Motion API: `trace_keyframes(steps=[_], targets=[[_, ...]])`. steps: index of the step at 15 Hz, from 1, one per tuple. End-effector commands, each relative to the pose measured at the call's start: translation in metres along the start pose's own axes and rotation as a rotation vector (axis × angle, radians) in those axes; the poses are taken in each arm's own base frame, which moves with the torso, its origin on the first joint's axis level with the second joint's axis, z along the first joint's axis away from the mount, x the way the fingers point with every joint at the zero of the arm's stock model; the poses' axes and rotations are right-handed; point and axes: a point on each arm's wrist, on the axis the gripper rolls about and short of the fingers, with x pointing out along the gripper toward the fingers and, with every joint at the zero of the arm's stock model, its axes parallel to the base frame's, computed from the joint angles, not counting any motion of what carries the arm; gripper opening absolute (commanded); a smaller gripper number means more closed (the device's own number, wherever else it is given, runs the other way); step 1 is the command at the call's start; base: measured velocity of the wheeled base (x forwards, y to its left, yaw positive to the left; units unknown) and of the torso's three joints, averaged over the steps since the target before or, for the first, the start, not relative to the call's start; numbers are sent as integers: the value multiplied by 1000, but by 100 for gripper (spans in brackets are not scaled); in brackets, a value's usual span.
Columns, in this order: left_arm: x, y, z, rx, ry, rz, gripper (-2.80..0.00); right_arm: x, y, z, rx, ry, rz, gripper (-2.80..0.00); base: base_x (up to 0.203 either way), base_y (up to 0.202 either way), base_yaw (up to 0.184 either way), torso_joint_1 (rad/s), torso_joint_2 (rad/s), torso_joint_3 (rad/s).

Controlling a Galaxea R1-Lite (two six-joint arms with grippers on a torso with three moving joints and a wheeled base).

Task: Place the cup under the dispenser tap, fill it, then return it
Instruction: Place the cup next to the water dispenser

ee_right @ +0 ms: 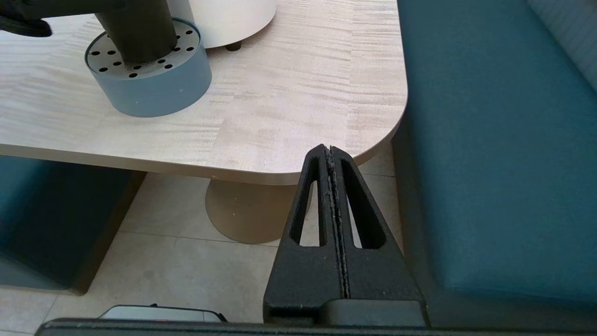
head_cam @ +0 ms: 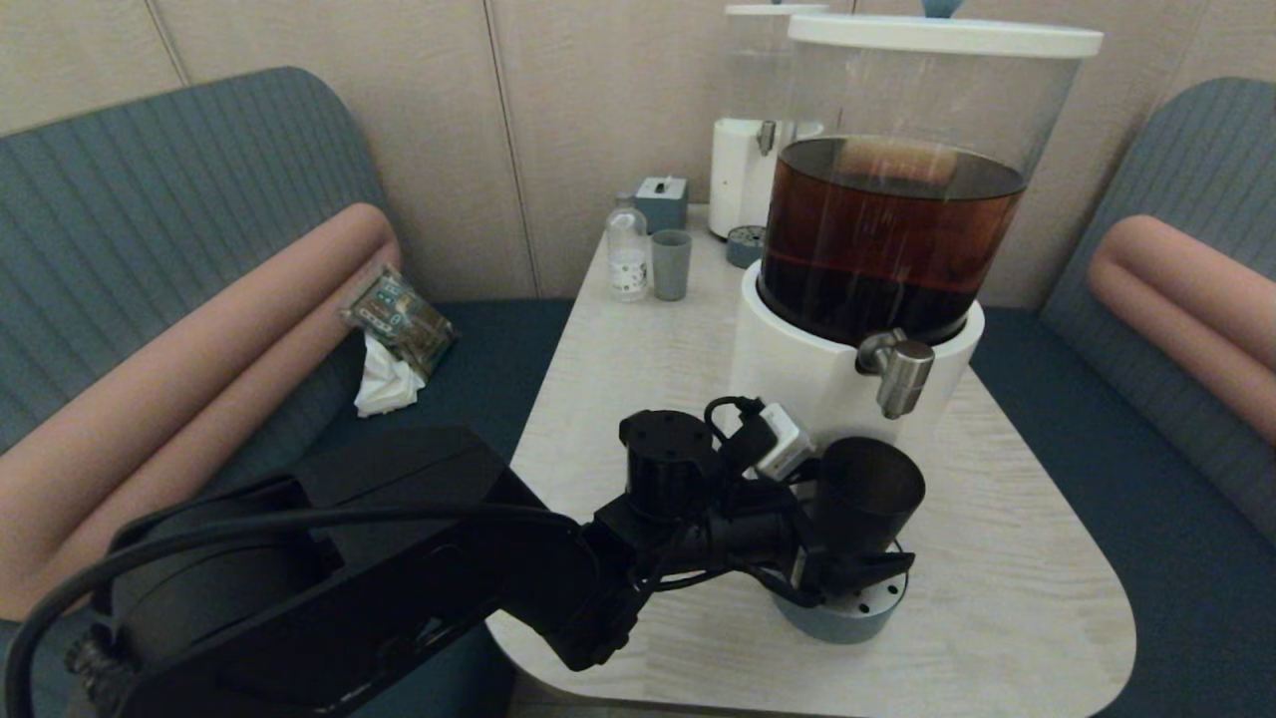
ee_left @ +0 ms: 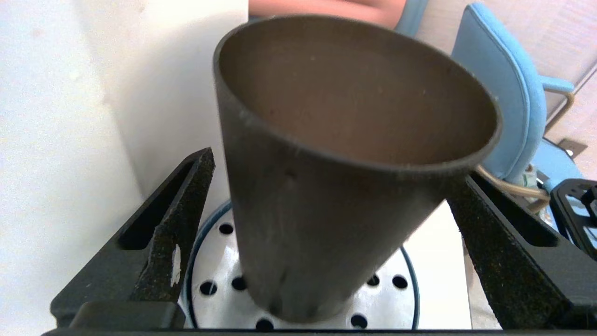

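Observation:
The left gripper grabs the cup's lower side (head_cam: 851, 529) next, to return the dark cup from the perforated drip tray (head_cam: 847, 613).
The dark cup (head_cam: 865, 491) stands upright on a round grey-blue perforated drip tray (head_cam: 847, 613) in front of the big brown-liquid dispenser (head_cam: 887, 239). The steel dispenser tap (head_cam: 897, 374) hangs just above and slightly behind the cup's rim, with nothing running from it. My left gripper (head_cam: 862, 543) is open around the cup (ee_left: 326, 186). One finger (ee_left: 184, 205) stands clear of the cup wall, the other finger (ee_left: 485, 233) is close beside it. My right gripper (ee_right: 329, 150) is shut and empty, low beside the table's near right corner.
At the far end of the table (head_cam: 997, 558) stand a small grey-green cup (head_cam: 670, 264), a clear bottle (head_cam: 627, 249), a small box (head_cam: 662, 202) and a second, smaller dispenser (head_cam: 748, 170). A snack packet and a crumpled tissue (head_cam: 399, 317) lie on the left bench seat. Teal benches flank the table.

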Motion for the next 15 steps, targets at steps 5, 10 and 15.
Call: trace_keyframes(steps=[5,10,15], targets=[[8,5,-5,6,-11,18,0,0,0,0,0,1,1,-280,0,0,0,0,0,0],[13,8,-8,8,-15,22,0,0,0,0,0,2,1,-280,0,0,0,0,0,0],[16,12,-7,11,-22,33,0,0,0,0,0,2,0,-280,0,0,0,0,0,0]])
